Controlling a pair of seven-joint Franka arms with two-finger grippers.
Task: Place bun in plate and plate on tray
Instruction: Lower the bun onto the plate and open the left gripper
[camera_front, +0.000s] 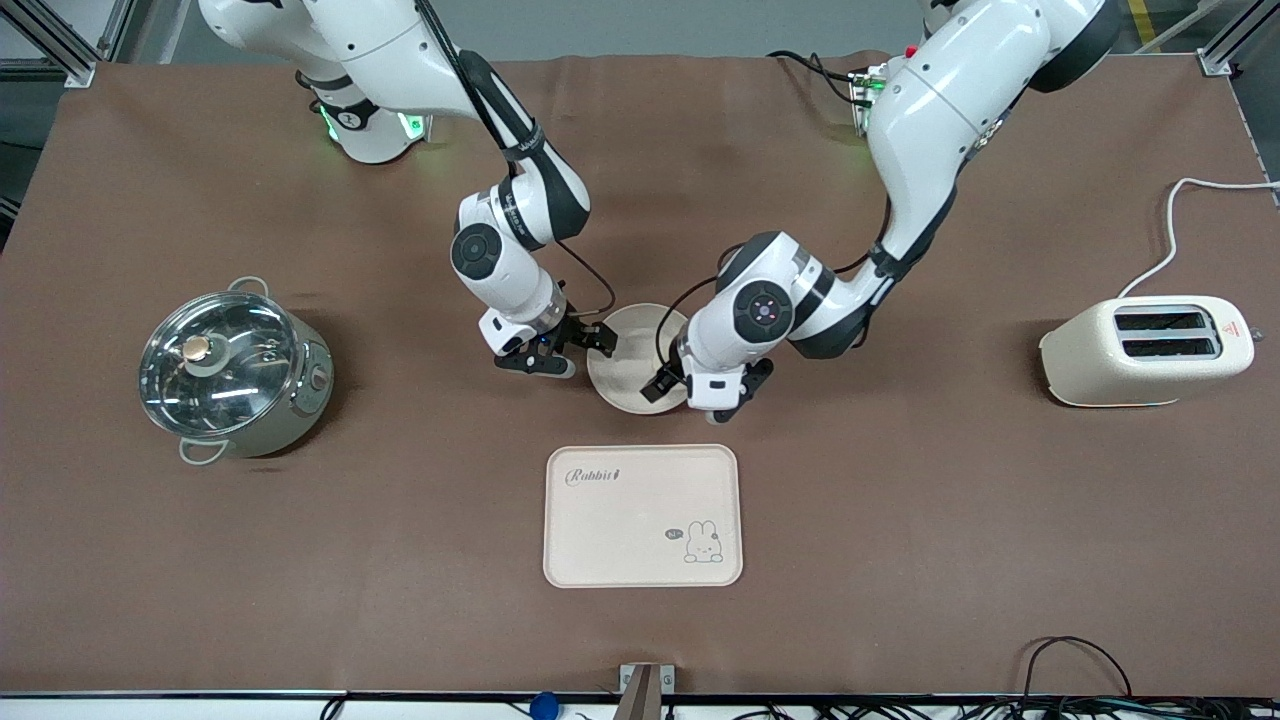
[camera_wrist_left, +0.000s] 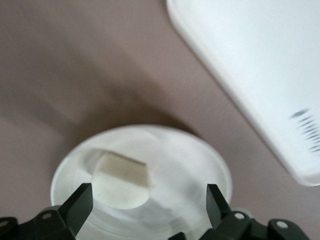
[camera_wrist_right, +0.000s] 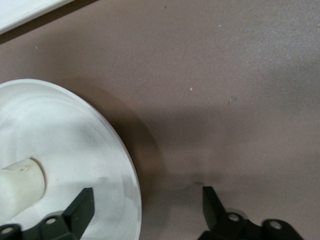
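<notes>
The plate's rim is between my fingers, and the outer finger is low beside its shadow on the tabletop. My right gripper should close on the plate's rim.
The round plate (camera_front: 628, 345) sits on the table, farther from the front camera than the Rabbit tray (camera_front: 642, 515). The bun (camera_wrist_left: 122, 176) lies in the plate; it also shows in the right wrist view (camera_wrist_right: 17, 187) and is hidden in the front view. My left gripper (camera_front: 700, 393) is open and low over the plate (camera_wrist_left: 185, 165), with the bun just ahead of its fingers (camera_wrist_left: 82, 200). My right gripper (camera_front: 572, 350) is open at the plate's rim (camera_wrist_right: 120, 165), one finger over the plate and one over the cloth.
A steel pot with a glass lid (camera_front: 230, 368) stands toward the right arm's end. A cream toaster (camera_front: 1150, 350) with a white cord stands toward the left arm's end. The tray's edge shows in both wrist views (camera_wrist_left: 260, 65) (camera_wrist_right: 25, 10).
</notes>
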